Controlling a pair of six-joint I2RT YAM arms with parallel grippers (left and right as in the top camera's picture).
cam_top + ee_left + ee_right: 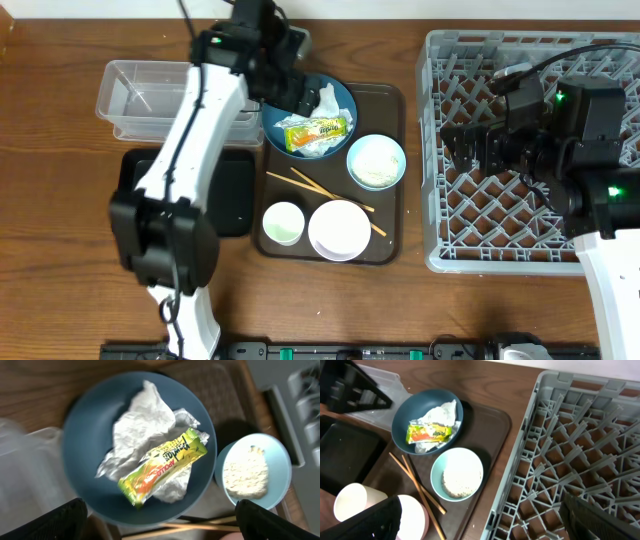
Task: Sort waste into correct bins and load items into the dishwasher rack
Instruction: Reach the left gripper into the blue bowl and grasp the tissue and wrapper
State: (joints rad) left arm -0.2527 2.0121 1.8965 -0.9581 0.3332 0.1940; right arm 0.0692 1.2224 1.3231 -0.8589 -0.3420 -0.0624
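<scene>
My left gripper should next grab the crumpled napkin and the wrapper's long edge together where they overlap. Then both can be sorted into the clear tub together.
A crumpled white napkin (140,420) and a yellow-orange wrapper (165,465) lie in the dark-blue bowl (345,100) on the brown tray. My left gripper (288,85) hovers open just above that bowl, nothing between its fingers (55,520). Beside it stands the light-blue bowl (398,150), which holds rice (462,477). Two chopsticks (330,195), a white bowl (340,230) and a small white cup (283,222) share the tray. Over the left part of the grey rack (480,220), my right gripper (470,145) stands open and empty.
The clear tub (140,95) sits at the back left, with the black tray (232,195) in front of it, partly under my left arm. The brown serving tray (390,100) lies between these bins and the rack.
</scene>
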